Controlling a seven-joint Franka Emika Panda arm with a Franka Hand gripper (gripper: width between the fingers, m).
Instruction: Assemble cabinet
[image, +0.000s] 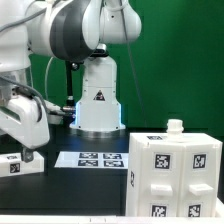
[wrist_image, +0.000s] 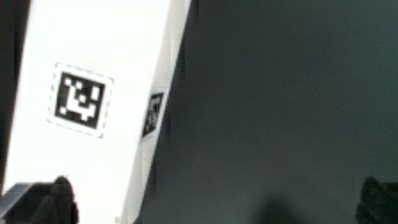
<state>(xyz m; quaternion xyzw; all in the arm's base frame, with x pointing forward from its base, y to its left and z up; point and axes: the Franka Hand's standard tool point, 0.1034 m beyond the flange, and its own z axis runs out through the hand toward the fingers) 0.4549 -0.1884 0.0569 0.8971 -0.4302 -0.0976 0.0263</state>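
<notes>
My gripper will grab the white panel by its long sides (image: 15, 163) beside the tag next. Then it can set the white panel on top of the cabinet (image: 175, 178).
The cabinet (image: 175, 178) is a white box of tagged panels at the exterior view's right, with a small white knob (image: 175, 126) on top. A loose white panel (image: 12, 166) with a tag lies flat on the dark table at the far left. My gripper (image: 28, 150) hangs just above that panel. In the wrist view the panel (wrist_image: 80, 100) fills one side, with a tag on its face. My gripper (wrist_image: 214, 205) is open wide and empty. One fingertip (wrist_image: 45, 200) is over the panel's edge; the other is over bare table.
The marker board (image: 95, 158) lies flat on the table between the loose panel and the cabinet. The white robot pedestal (image: 98, 100) with a black triangle logo stands behind it. A green curtain closes the back.
</notes>
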